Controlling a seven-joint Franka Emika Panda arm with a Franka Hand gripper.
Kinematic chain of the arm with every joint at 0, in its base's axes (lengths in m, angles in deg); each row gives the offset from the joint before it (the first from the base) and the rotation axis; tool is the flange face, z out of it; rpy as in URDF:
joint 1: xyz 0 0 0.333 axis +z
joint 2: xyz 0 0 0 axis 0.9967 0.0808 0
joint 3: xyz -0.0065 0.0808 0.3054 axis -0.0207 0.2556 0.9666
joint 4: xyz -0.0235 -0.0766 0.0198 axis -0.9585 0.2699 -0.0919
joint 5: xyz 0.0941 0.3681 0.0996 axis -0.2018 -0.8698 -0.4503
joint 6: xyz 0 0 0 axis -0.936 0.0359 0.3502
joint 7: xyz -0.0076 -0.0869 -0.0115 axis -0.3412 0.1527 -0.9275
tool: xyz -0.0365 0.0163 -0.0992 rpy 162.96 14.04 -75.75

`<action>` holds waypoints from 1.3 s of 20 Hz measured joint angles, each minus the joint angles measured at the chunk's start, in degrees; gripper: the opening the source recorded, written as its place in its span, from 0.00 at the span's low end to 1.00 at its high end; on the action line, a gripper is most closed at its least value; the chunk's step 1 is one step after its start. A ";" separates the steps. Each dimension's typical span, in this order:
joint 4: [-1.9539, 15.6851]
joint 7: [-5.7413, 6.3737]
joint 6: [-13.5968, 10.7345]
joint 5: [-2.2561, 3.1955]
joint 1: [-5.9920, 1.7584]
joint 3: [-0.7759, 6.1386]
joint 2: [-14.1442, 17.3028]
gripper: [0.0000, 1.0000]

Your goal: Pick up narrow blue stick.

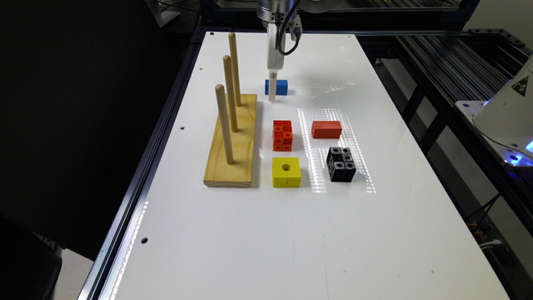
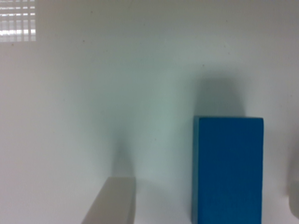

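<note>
The gripper grabs the blue block (image 1: 282, 86) by its long sides next, to lift the block off the white table.
The narrow blue stick (image 1: 282, 86) lies flat on the white table (image 1: 291, 233), toward its far end, just past the orange cube block. My gripper (image 1: 272, 98) hangs straight down over it, with its tip at table height in front of the stick. In the wrist view the blue stick (image 2: 228, 170) sits between my two pale fingers (image 2: 112, 203). The gripper (image 2: 204, 193) is open, and a clear gap shows between that finger and the stick. The other finger is a sliver at the frame's edge, close to the stick's far side.
A wooden base with three upright pegs (image 1: 231, 137) stands at the exterior view's left of the stick. Nearer the camera sit an orange studded cube (image 1: 282, 135), a red block (image 1: 326, 129), a yellow block with a hole (image 1: 286, 171) and a black studded cube (image 1: 341, 163).
</note>
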 joint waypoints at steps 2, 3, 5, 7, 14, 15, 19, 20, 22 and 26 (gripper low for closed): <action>0.00 0.00 0.00 0.00 0.00 0.00 0.00 1.00; 0.00 0.00 0.00 0.00 0.01 0.00 0.01 1.00; 0.00 0.00 0.00 0.00 0.04 0.01 0.04 1.00; 0.00 0.00 0.00 0.00 0.10 0.03 0.07 1.00; 0.00 0.01 0.06 0.01 0.10 0.03 0.38 0.00; 0.00 0.01 0.06 0.01 0.10 0.03 0.38 0.00; 0.00 0.01 0.06 0.01 0.10 0.03 0.38 0.00; 0.00 0.01 0.06 0.01 0.10 0.03 0.37 0.00; 0.00 0.01 0.06 0.01 0.10 0.03 0.37 0.00; -0.01 0.01 0.04 0.01 0.09 0.03 0.35 0.00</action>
